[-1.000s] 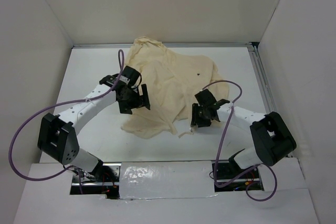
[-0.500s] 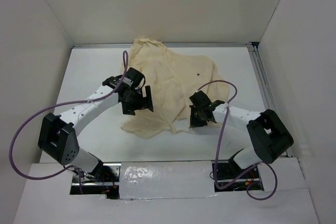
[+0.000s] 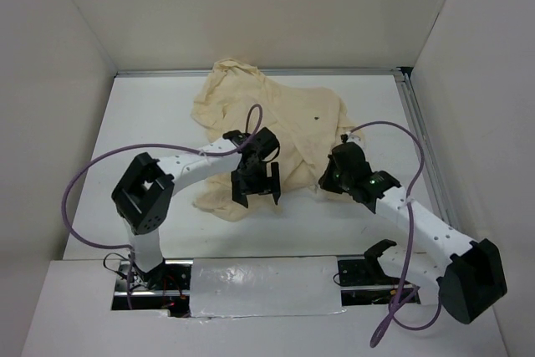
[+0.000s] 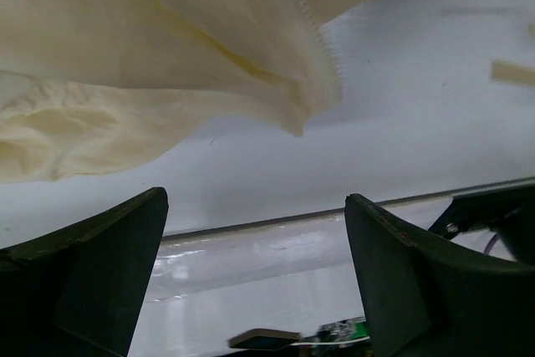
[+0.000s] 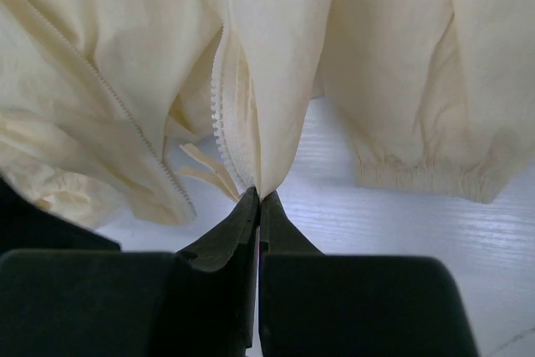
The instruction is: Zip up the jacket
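Note:
The left gripper should next grab the jacket's near hem corner [image 5: 173,210] beside the zipper edge, so that the teeth [image 5: 221,127] stay free to join and zip.
The cream jacket [image 3: 276,119] lies crumpled at the middle back of the white table [image 3: 142,123]. My right gripper [image 3: 326,180] is at its near right hem. In the right wrist view this gripper [image 5: 260,196] is shut on a fold of the jacket [image 5: 125,31] beside a row of zipper teeth [image 5: 221,127], with a second zipper edge [image 5: 109,98] to the left. My left gripper [image 3: 257,194] hovers over the near hem, open. In the left wrist view the left gripper [image 4: 255,200] holds nothing, and the jacket [image 4: 125,81] with its zipper edge [image 4: 311,33] hangs above it.
White walls close the table in on three sides. A metal rail [image 3: 418,140] runs along the right edge. A foil-taped ledge [image 3: 267,282] spans the front between the arm bases. Purple cables [image 3: 84,181] loop from both arms. An elastic sleeve cuff [image 5: 426,175] lies right of the grip.
My right gripper has shut on the jacket's hem and lifted it. My left arm has swung right and nearer, from the jacket's left side to its near hem, still open.

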You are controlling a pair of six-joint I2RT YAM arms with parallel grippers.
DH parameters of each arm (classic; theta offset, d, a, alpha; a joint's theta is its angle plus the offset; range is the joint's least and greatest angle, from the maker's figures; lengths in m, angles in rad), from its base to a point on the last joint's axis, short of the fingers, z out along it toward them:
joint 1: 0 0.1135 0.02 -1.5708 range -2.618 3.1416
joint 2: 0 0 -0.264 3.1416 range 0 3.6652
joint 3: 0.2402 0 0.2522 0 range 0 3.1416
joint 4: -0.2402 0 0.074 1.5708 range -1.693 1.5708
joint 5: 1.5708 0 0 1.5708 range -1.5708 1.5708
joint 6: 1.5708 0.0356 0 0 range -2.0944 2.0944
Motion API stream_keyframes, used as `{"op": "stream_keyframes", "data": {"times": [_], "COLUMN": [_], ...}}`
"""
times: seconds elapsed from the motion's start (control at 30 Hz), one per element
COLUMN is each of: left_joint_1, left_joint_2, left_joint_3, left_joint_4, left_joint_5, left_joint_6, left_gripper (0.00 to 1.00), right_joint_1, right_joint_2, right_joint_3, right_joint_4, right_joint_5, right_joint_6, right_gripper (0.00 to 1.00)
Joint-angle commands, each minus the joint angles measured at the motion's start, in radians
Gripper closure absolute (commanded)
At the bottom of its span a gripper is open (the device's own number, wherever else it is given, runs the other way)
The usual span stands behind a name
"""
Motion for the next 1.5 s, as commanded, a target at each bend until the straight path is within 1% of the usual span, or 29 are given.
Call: {"op": "stream_keyframes", "data": {"times": [0.0,0.03,0.23,0.3,0.33,0.4,0.47,0.5,0.53,0.57,0.6,0.7,0.77,0.83,0.87,0.9,0.93,0.97,1.03,1.07,1.1,1.13,1.17,1.2,1.23,1.27,1.3,1.33,1.47], "left_joint_1": [-0.017,-0.029,-0.051,-0.055,-0.060,-0.071,-0.075,-0.081,-0.084,-0.086,-0.089,-0.089,-0.088,-0.086,-0.086,-0.086,-0.086,-0.084,-0.084,-0.084,-0.084,-0.084,-0.084,-0.084,-0.083,-0.083,-0.083,-0.081,-0.081], "left_joint_2": [0.063,0.075,0.144,0.170,0.184,0.225,0.255,0.265,0.273,0.290,0.298,0.321,0.319,0.313,0.313,0.310,0.308,0.310,0.304,0.290,0.267,0.255,0.243,0.232,0.212,0.203,0.183,0.169,0.089], "left_joint_3": [0.069,0.085,0.079,0.095,0.108,0.149,0.165,0.174,0.174,0.177,0.174,0.163,0.137,0.126,0.119,0.117,0.116,0.113,0.103,0.079,0.061,0.044,0.009,-0.001,-0.010,-0.024,-0.030,-0.053,-0.110], "left_joint_4": [-0.074,-0.081,-0.029,-0.046,-0.080,-0.126,-0.166,-0.173,-0.181,-0.186,-0.181,-0.160,-0.109,-0.088,-0.066,-0.062,-0.057,-0.043,0.000,0.026,0.096,0.131,0.158,0.175,0.191,0.204,0.208,0.230,0.274], "left_joint_5": [0.007,-0.007,-0.011,-0.043,-0.056,-0.111,-0.114,-0.154,-0.162,-0.166,-0.177,-0.176,-0.177,-0.173,-0.174,-0.179,-0.188,-0.189,-0.180,-0.162,-0.150,-0.130,-0.130,-0.130,-0.130,-0.130,-0.136,-0.142,-0.177], "left_joint_6": [-0.136,-0.180,-0.237,-0.271,-0.302,-0.363,-0.389,-0.414,-0.425,-0.435,-0.448,-0.454,-0.437,-0.432,-0.420,-0.425,-0.419,-0.400,-0.383,-0.351,-0.334,-0.321,-0.319,-0.325,-0.317,-0.293,-0.300,-0.273,-0.250], "left_gripper": [0.01,0.01,0.01,0.01,0.01,0.03,0.05,0.05,0.05,0.09,0.11,0.12,0.14,0.20,0.22,0.27,0.40,0.41,0.46,0.48,0.50,0.63,0.84,0.88,0.96,0.99,1.00,1.00,1.00], "right_joint_1": [-0.008,-0.006,-0.014,-0.017,-0.020,-0.027,-0.034,-0.040,-0.040,-0.043,-0.050,-0.061,-0.064,-0.067,-0.070,-0.067,-0.070,-0.070,-0.070,-0.073,-0.073,-0.073,-0.075,-0.075,-0.075,-0.075,-0.072,-0.073,-0.054], "right_joint_2": [-0.065,-0.076,-0.104,-0.104,-0.105,-0.113,-0.119,-0.121,-0.130,-0.135,-0.138,-0.151,-0.155,-0.155,-0.153,-0.155,-0.156,-0.158,-0.156,-0.152,-0.150,-0.148,-0.148,-0.148,-0.147,-0.150,-0.150,-0.150,-0.167], "right_joint_3": [-0.041,-0.048,-0.089,-0.095,-0.101,-0.107,-0.112,-0.115,-0.118,-0.120,-0.124,-0.134,-0.138,-0.141,-0.144,-0.147,-0.149,-0.153,-0.155,-0.158,-0.160,-0.164,-0.175,-0.181,-0.184,-0.196,-0.204,-0.216,-0.250], "right_joint_4": [-0.042,-0.041,-0.028,-0.022,-0.013,-0.007,-0.002,-0.001,0.001,0.001,0.001,0.007,0.007,0.012,0.012,0.012,0.015,0.018,0.018,0.018,0.015,0.018,0.022,0.033,0.039,0.045,0.067,0.079,0.154], "right_joint_5": [0.004,-0.003,-0.005,-0.010,-0.016,-0.019,-0.028,-0.031,-0.036,-0.037,-0.040,-0.057,-0.071,-0.077,-0.079,-0.077,-0.077,-0.082,-0.080,-0.080,-0.077,-0.079,-0.082,-0.086,-0.094,-0.101,-0.111,-0.114,-0.192], "right_joint_6": [0.000,0.000,0.012,0.014,0.015,0.017,0.017,0.017,0.017,0.015,0.017,0.012,0.012,0.014,0.015,0.017,0.017,0.014,0.017,0.017,0.020,0.021,0.024,0.027,0.026,0.027,0.033,0.029,-0.006], "right_gripper": [1.00,1.00,1.00,1.00,1.00,1.00,1.00,1.00,1.00,1.00,1.00,1.00,1.00,1.00,1.00,1.00,1.00,1.00,1.00,1.00,1.00,1.00,1.00,1.00,1.00,1.00,1.00,1.00,1.00]}}
